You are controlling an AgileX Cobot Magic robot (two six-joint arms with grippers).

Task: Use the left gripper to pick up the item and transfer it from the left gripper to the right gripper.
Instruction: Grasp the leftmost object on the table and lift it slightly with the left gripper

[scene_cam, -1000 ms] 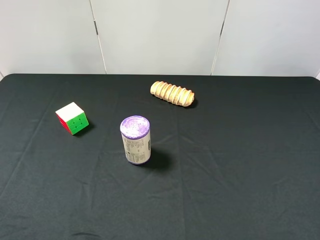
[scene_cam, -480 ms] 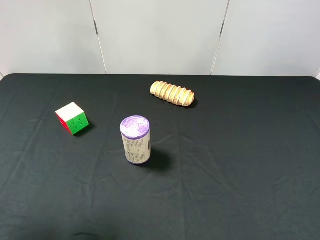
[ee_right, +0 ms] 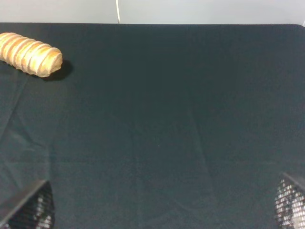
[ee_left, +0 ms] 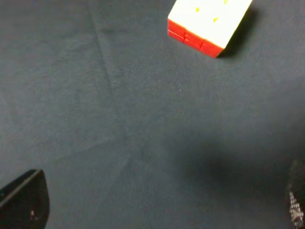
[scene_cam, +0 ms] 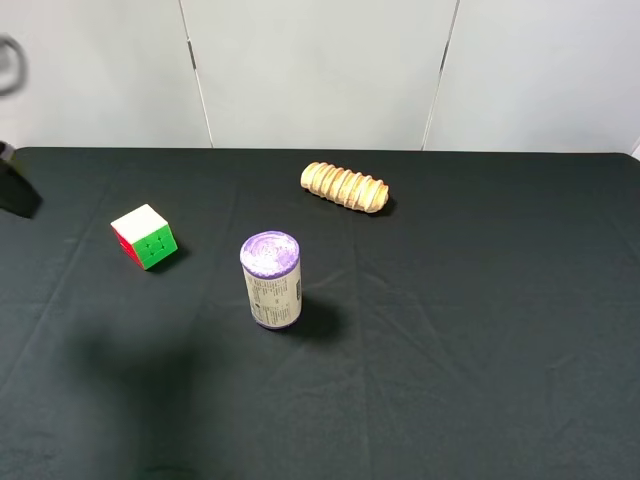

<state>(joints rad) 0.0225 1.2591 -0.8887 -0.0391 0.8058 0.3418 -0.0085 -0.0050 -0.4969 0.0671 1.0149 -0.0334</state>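
I need to grab the cube by its green side with my left gripper next, so that the puzzle cube's red side stays free for my right gripper.
The item, a small puzzle cube with a white top and green and red sides, sits on the black cloth at the left. In the left wrist view it shows a pale face over a red side, ahead of the left gripper. That gripper's fingertips stand wide apart and empty, well short of the cube. In the exterior high view only a dark blurred part of the left arm shows at the far left edge. The right gripper is open and empty over bare cloth, and is out of the exterior high view.
A purple-topped cylinder stands upright right of the cube. A ridged tan roll lies at the back middle and also shows in the right wrist view. The black cloth ends at a white wall behind.
A dark part of the left arm has come into the exterior high view at the far left edge, and a shadow has spread over the lower left cloth. The objects have not moved.
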